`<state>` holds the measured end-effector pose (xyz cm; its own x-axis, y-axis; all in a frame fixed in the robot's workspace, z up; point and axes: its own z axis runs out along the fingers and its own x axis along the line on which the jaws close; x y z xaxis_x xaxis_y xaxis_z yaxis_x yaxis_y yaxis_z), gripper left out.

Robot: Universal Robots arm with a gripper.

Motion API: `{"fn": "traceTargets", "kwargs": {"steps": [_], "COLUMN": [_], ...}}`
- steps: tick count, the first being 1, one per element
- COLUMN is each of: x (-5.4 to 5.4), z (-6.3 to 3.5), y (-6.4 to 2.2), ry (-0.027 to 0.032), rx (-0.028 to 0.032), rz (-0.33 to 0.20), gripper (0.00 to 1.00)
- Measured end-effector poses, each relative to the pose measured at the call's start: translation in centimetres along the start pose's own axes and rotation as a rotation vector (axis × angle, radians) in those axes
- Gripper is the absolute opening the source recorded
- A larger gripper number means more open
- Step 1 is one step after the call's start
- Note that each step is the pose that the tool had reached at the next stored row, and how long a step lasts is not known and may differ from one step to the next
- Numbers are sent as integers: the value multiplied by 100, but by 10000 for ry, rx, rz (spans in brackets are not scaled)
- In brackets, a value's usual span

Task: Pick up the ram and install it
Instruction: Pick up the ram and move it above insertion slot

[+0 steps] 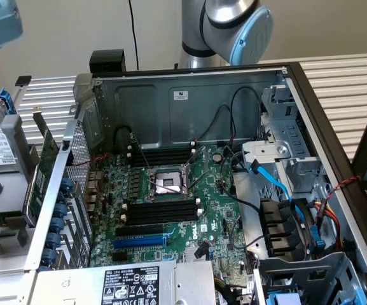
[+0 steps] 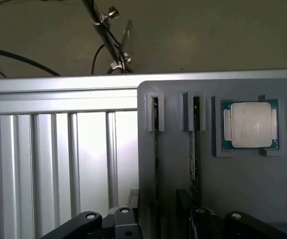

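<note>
My gripper grabs the middle of its long top edge (image 2: 156, 194) next, to install the ram in one of the black memory slots.
Two ram sticks stand edge-on in the slots of a grey holder (image 2: 233, 189). One ram (image 2: 155, 144) runs down between my fingers, and the other ram (image 2: 195, 149) runs toward one black finger (image 2: 198, 221). My gripper (image 2: 158, 224) hangs over the holder, open, with nothing held. In the exterior view the open computer case (image 1: 189, 95) shows the green motherboard (image 1: 215, 216). Black memory slots (image 1: 161, 211) lie on either side of the processor socket (image 1: 167, 184).
A processor chip (image 2: 251, 124) sits in a pocket of the holder next to the ram. The holder rests on a ribbed aluminium table (image 2: 58, 164). Drive bays with blue and black cables (image 1: 285, 210) fill the case toward the exterior view's right. A green expansion card (image 1: 43, 166) stands outside its other wall.
</note>
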<state>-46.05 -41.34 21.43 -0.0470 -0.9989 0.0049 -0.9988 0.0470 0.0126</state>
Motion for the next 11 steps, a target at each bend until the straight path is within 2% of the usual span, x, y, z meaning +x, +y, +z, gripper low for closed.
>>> {"fn": "traceTargets", "kwargs": {"steps": [11], "x": [0], "z": [185], "y": [-5], "ry": [1], "rx": [-3], "rz": [37], "gripper": [40]}}
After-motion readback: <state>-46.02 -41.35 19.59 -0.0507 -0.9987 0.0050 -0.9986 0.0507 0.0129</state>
